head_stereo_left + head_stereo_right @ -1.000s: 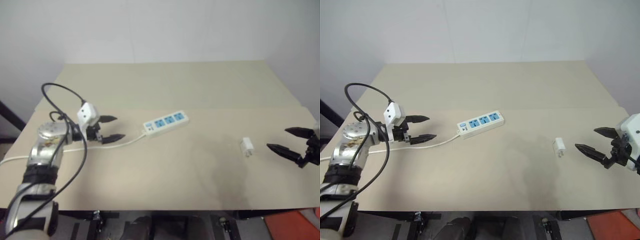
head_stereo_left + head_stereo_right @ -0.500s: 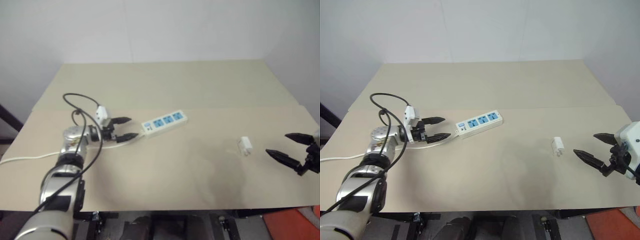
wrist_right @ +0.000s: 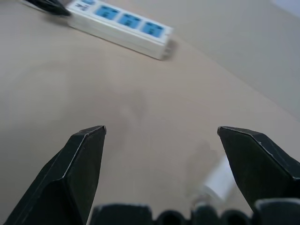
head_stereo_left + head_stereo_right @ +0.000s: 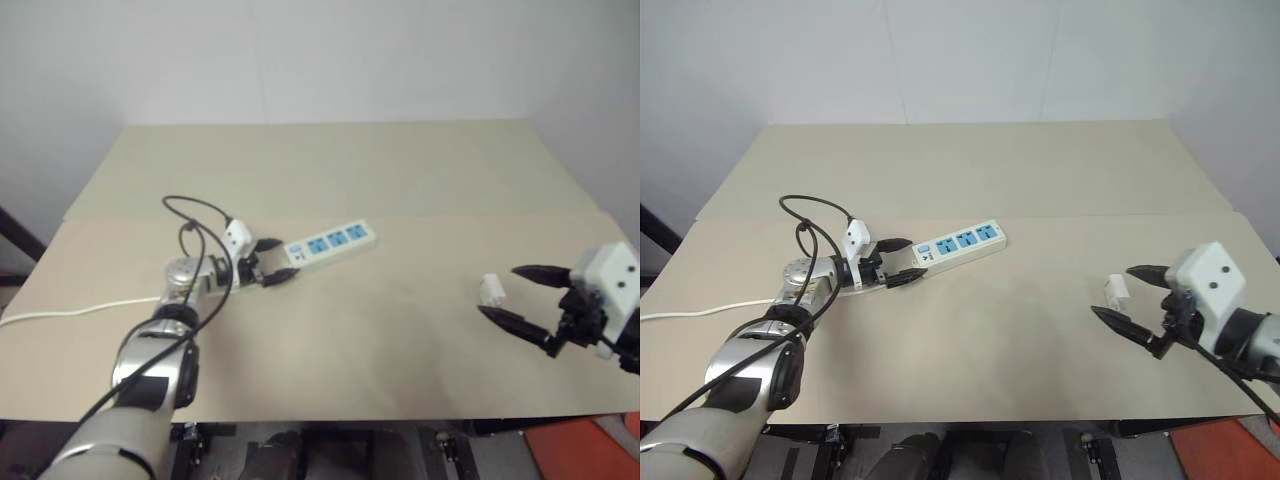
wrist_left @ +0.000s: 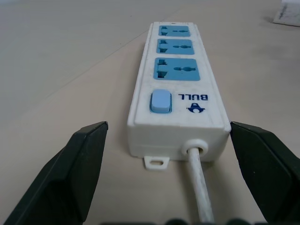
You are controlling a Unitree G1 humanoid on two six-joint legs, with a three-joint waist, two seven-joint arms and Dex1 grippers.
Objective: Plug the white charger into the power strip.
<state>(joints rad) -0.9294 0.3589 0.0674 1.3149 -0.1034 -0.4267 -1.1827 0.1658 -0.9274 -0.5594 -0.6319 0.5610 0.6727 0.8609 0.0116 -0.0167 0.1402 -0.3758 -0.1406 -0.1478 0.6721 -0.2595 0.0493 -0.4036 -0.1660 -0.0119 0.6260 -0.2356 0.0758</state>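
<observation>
The power strip (image 4: 331,244) is long but narrow across, so my left gripper needs to grab it next by the long sides at its switch end (image 4: 297,253).
The power strip (image 4: 331,244) is a long white bar with three blue sockets, lying at mid-table. My left gripper (image 4: 281,258) is open, and its black fingers (image 5: 70,178) flank the strip's switch end (image 5: 161,101), where the white cord (image 5: 199,185) leaves it. The white charger (image 4: 490,288), a small white cube, lies on the table to the right. My right gripper (image 4: 498,290) is open and well above the table, near the charger. In the right wrist view the charger (image 3: 219,181) sits close to one finger (image 3: 255,159), untouched.
The strip's cord (image 4: 70,310) trails to the table's left edge. A black cable (image 4: 190,215) loops over my left forearm. A seam (image 4: 450,216) crosses the beige tabletop. A red-orange object (image 4: 590,450) is on the floor past the front right corner.
My left gripper has moved right along the cord up to the strip's switch end. My right gripper has swung left until its open fingers are near the charger. Strip and charger lie where they were.
</observation>
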